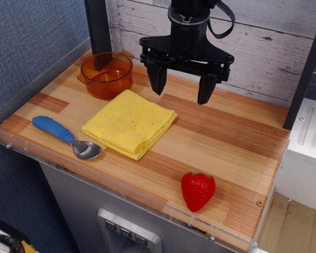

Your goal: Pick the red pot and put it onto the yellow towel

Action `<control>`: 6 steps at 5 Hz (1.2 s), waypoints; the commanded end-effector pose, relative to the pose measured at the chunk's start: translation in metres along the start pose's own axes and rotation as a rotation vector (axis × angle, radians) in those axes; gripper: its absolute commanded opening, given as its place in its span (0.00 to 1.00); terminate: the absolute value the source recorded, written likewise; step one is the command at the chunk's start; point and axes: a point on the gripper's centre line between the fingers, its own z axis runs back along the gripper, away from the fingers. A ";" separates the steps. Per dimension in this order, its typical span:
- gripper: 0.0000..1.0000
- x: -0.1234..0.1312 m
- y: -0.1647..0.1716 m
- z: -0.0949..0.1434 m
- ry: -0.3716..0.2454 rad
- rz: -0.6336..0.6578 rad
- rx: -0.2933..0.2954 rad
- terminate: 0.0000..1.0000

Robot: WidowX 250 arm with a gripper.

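My gripper grips the red pot by its rim (129, 61) next. Then I set the pot onto the yellow towel (129, 123).
The red pot (106, 74) is a small round translucent orange-amber pot with two side handles. It stands empty at the back left of the wooden table, just behind the yellow towel (129, 123). The towel is a folded thick yellow cloth lying near the table's middle left. My gripper (183, 87) is black, open and empty. It hangs above the table's back middle, to the right of the pot and behind the towel's far corner.
A spoon (67, 137) with a blue handle lies left of the towel near the front edge. A red strawberry (197, 190) lies at the front right. A clear plastic rim (121, 191) borders the table. A dark post (98, 26) stands behind the pot.
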 end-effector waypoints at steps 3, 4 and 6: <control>1.00 0.025 0.053 -0.003 -0.046 0.001 0.030 0.00; 1.00 0.043 0.085 -0.004 -0.065 -0.005 0.063 0.00; 1.00 0.076 0.135 -0.021 -0.084 0.004 0.071 0.00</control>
